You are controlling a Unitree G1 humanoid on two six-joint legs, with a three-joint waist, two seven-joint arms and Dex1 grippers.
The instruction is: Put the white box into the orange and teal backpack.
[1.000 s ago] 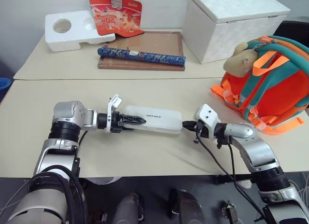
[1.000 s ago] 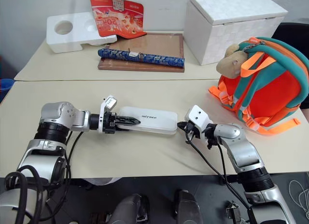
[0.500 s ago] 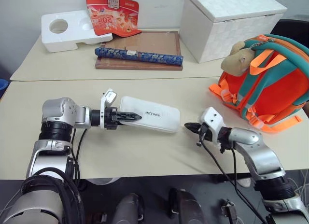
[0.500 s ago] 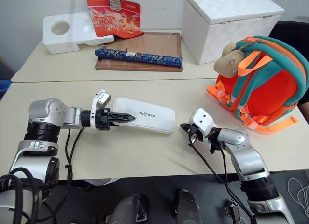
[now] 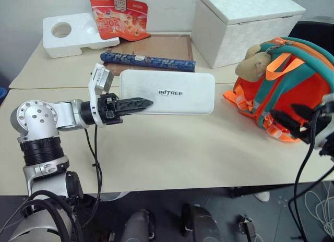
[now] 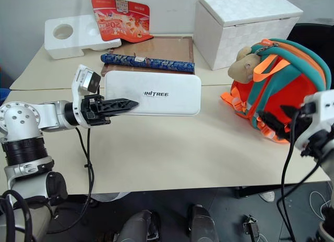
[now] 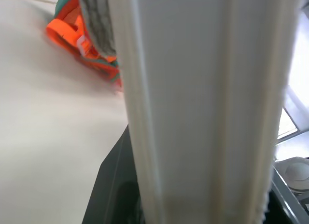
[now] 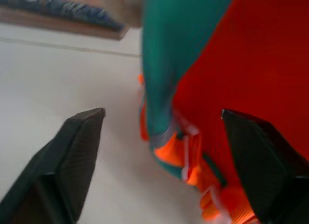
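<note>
My right gripper grabs the backpack by its teal shoulder strap [image 5: 276, 88] next, to steady the backpack for loading the white box [image 5: 172, 91].
The white box [image 5: 172, 91] hangs above the table with its lettered face turned up toward the head camera. My left gripper [image 5: 147, 102] is shut on the box's left end, and the box's edge [image 7: 203, 108] runs straight ahead in the left wrist view. The orange and teal backpack [image 5: 300, 93] stands upright at the table's right, with a tan plush toy [image 5: 250, 64] at its top. My right gripper [image 8: 164, 137] is open, with nothing between its fingers [image 5: 290, 122], just in front of the backpack's lower front [image 8: 231, 60].
A big white lidded cube box [image 5: 245, 23] stands behind the backpack. At the back lie a foam block [image 5: 73, 33], a red packet [image 5: 117, 15] and a wooden board [image 5: 162, 46] with a blue patterned roll [image 5: 148, 61]. Bare tabletop [image 5: 172, 148] lies below the box.
My left gripper has lifted the white box off the table and rolled its face upward. My right gripper has left the box's right end, swung right to the backpack and opened.
</note>
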